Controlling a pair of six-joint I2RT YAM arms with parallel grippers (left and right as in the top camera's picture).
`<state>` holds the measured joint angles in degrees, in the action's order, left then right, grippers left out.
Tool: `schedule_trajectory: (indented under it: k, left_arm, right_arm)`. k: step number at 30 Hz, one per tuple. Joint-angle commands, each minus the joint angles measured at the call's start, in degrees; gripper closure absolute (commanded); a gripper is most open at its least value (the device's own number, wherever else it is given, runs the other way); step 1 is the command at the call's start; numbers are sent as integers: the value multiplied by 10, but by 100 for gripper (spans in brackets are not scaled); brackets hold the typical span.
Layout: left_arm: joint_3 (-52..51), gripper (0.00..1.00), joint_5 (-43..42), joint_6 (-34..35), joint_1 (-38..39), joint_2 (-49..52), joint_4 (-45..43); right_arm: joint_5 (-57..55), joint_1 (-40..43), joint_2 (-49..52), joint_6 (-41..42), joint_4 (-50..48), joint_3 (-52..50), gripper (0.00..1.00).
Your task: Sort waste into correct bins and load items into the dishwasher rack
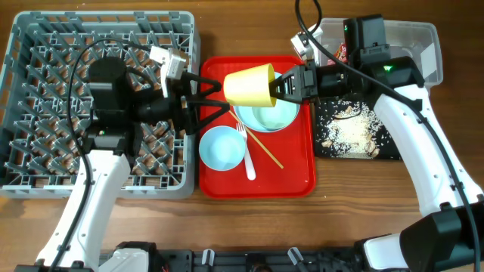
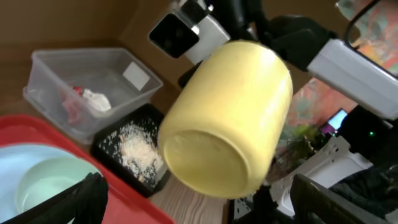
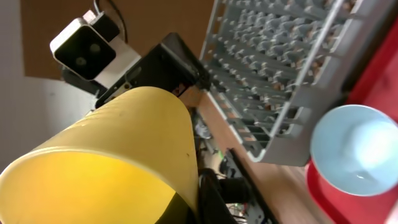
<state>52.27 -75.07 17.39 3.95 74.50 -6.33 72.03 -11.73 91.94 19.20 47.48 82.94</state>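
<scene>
My left gripper next reaches and grabs the yellow cup around its base end [image 1: 232, 88], leaving the cup's rim free to go first into the dishwasher rack [image 1: 45, 45].
My right gripper [image 1: 281, 87] is shut on the rim of the small yellow cup [image 1: 249, 85] and holds it on its side above the red serving tray [image 1: 295, 177]. My left gripper [image 1: 219, 97] is open, its fingers spread just beyond the cup's base [image 2: 227, 118] without touching it. The right wrist view shows the cup's inside [image 3: 106, 162]. On the red tray lie a mint bowl [image 1: 268, 115], a second bowl [image 1: 221, 147], a white fork [image 1: 248, 155] and chopsticks [image 1: 265, 147]. The grey dishwasher rack [image 1: 45, 45] stands at the left.
The clear tub [image 1: 423, 45] at the back right holds the red wrapper [image 2: 71, 106] and a white scrap [image 2: 96, 99]. The black tray [image 1: 389, 147] in front of it holds rice-like scraps [image 1: 352, 128]. Bare wooden table lies along the front.
</scene>
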Motion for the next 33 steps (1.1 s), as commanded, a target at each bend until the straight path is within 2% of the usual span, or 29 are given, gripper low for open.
schedule_trajectory:
  k: [1,6,10,14,33]
  left_arm:
    - [7,4,-27,61,19,2,-60]
    - [7,4,-27,76,54,2,-106]
    - [7,12,-27,76,70,2,-141]
    - [7,15,-24,102,83,2,-182]
    - [7,25,-23,101,91,2,-207]
  right_arm:
    - [44,-10,7,-12,-3,2,96]
    - [44,-17,7,-12,-3,2,96]
    - [44,-18,7,-12,-3,2,96]
    - [44,-19,7,-11,-3,2,96]
    - [43,-37,7,-10,-3,2,95]
